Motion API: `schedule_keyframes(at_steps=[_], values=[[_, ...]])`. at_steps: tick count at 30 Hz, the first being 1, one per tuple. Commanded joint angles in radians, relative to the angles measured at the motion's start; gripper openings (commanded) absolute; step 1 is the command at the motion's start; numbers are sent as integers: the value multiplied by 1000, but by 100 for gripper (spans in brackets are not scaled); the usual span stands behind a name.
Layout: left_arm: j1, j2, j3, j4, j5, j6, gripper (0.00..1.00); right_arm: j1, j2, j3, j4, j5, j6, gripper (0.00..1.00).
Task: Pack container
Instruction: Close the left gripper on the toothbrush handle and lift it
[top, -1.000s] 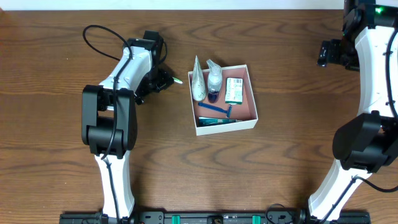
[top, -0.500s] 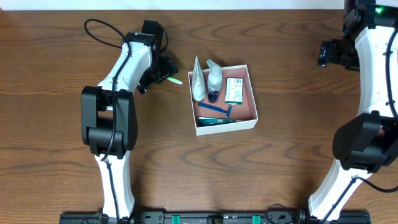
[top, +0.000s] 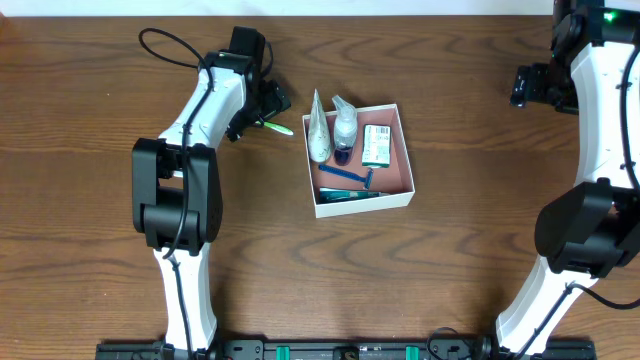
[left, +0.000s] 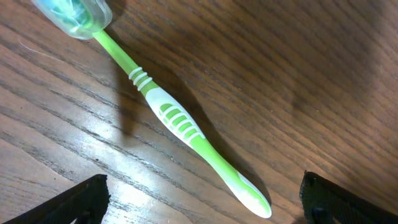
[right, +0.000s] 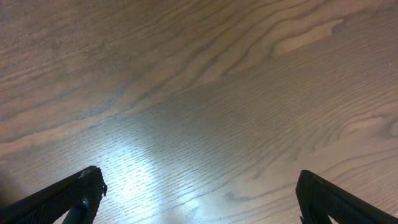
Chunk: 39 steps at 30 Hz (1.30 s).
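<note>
The toothbrush handle (top: 277, 128) (left: 194, 139) lies on the wood below my left gripper's fingers, so they would miss it now and need to come down before they close.
The container (top: 404, 196) is a shallow square white-walled box with a pink-brown inside, at the table's middle. It holds a white tube (top: 317, 135), a small clear bottle (top: 345, 128), a green-and-white packet (top: 376, 145) and a blue razor (top: 348, 176). A green toothbrush (top: 279, 127) lies on the wood left of the container; in the left wrist view (left: 180, 124) it has a clear cap on its head. My left gripper (top: 262, 108) is open just above the toothbrush, its fingers either side of the handle end. My right gripper (top: 521, 88) is open and empty at the far right.
A black cable (top: 165, 50) loops above the table from the left arm. The right wrist view shows only bare wood (right: 199, 99) between the fingers.
My left gripper has moved up and forward, toward the far side of the toothbrush. The toothbrush now shows more fully. The right arm has not moved.
</note>
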Motion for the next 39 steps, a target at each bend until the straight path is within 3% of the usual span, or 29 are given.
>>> schedule_keyframes(at_steps=[1,10,17,25,32,34,37,39], values=[[0,36,14,-3,-18,8,98,7,-5,19,-1,3,18,99],[0,97,14,-14,-7,-16,98,7,-5,19,-1,3,18,99],[4,98,14,-111,-8,-35,98,7,-5,19,-1,3,18,99],[8,98,14,-253,-8,133,98,7,-5,19,-1,3,18,99],[7,98,14,-263,-11,132,99,7,-5,19,0,3,18,99],[8,98,14,-237,-14,132,88,7,-5,19,-1,3,18,99],[8,98,14,-188,-14,123,62,7,-5,19,-1,3,18,99],[8,98,14,-155,-14,99,52,7,-5,19,-1,3,18,99]])
